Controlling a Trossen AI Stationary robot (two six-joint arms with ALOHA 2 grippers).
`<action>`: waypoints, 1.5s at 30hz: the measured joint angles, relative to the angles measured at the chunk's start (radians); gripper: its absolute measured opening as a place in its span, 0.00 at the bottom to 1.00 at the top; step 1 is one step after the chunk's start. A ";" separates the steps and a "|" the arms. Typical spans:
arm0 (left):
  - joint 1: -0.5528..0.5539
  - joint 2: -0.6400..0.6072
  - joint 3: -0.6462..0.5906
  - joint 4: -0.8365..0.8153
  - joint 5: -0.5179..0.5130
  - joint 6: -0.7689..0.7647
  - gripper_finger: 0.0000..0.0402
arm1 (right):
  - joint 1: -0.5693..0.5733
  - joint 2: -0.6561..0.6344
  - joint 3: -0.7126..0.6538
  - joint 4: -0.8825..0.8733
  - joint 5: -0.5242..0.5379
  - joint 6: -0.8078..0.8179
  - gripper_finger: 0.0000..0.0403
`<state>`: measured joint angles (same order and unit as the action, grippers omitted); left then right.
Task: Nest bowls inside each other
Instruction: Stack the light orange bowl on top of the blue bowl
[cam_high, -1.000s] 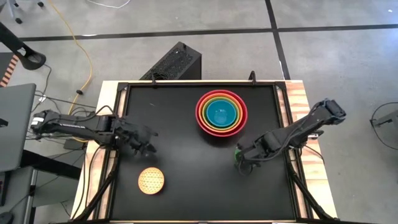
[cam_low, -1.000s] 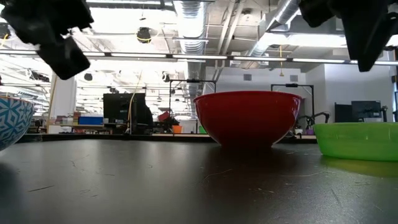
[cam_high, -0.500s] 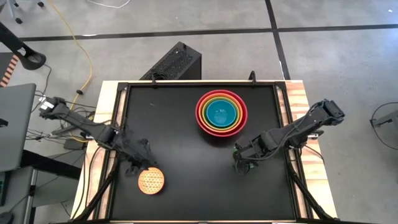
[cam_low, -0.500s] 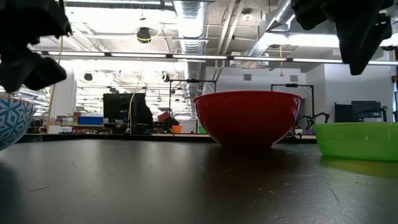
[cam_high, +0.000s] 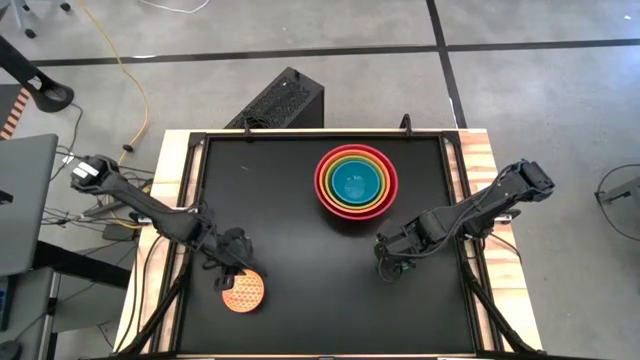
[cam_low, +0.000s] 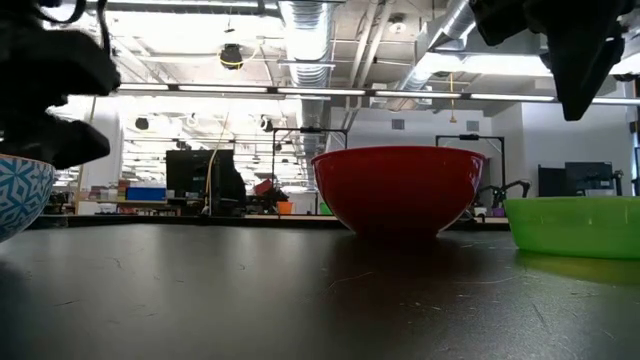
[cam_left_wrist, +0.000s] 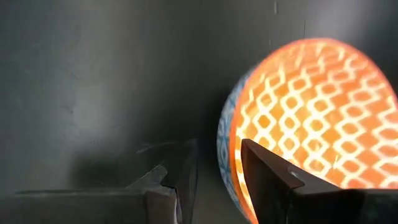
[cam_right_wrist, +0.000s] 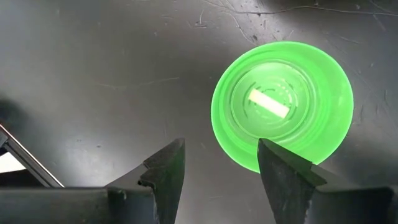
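I will next pinch the dotted orange bowl by its rim (cam_left_wrist: 239, 112) with my left gripper. Then my left gripper can nest that bowl into the teal bowl.
The red bowl (cam_high: 355, 182) stands at the far middle of the black table with the orange, lime green and teal bowls nested inside it. Near the left front rests the dotted orange bowl (cam_high: 243, 291), blue-patterned outside (cam_low: 20, 195), upright on its base. My left gripper (cam_left_wrist: 217, 177) is open, one finger over the bowl's inside and one outside its rim (cam_left_wrist: 225, 140); I see no touch. The small bright green bowl (cam_right_wrist: 283, 102) sits upright on the table at the right. My right gripper (cam_right_wrist: 217, 168) hovers open above and beside it.
A black box (cam_high: 280, 100) stands on the floor beyond the table's far edge. Wooden strips (cam_high: 480, 160) line the table's left and right sides. Bare black tabletop (cam_high: 310, 270) lies between the two grippers.
My left gripper has swung toward the table's near edge and come down, tipping more steeply, until its fingers stand over the dotted orange bowl's rim. The bowl has stayed in place.
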<state>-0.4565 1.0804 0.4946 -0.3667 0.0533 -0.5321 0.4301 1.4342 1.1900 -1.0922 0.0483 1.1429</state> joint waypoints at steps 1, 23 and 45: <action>-0.007 0.017 0.000 0.001 0.005 0.006 0.28 | 0.000 0.000 0.000 0.000 0.000 -0.002 0.54; 0.019 0.037 0.172 -0.198 -0.043 0.136 0.01 | 0.000 0.000 0.000 0.008 0.034 0.041 0.54; 0.769 0.661 1.047 -0.204 0.227 0.705 0.00 | 0.137 0.000 0.000 0.039 0.074 0.296 0.54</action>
<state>0.3130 1.7410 1.5415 -0.5706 0.2799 0.1726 0.5671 1.4338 1.1900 -1.0532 0.1226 1.4390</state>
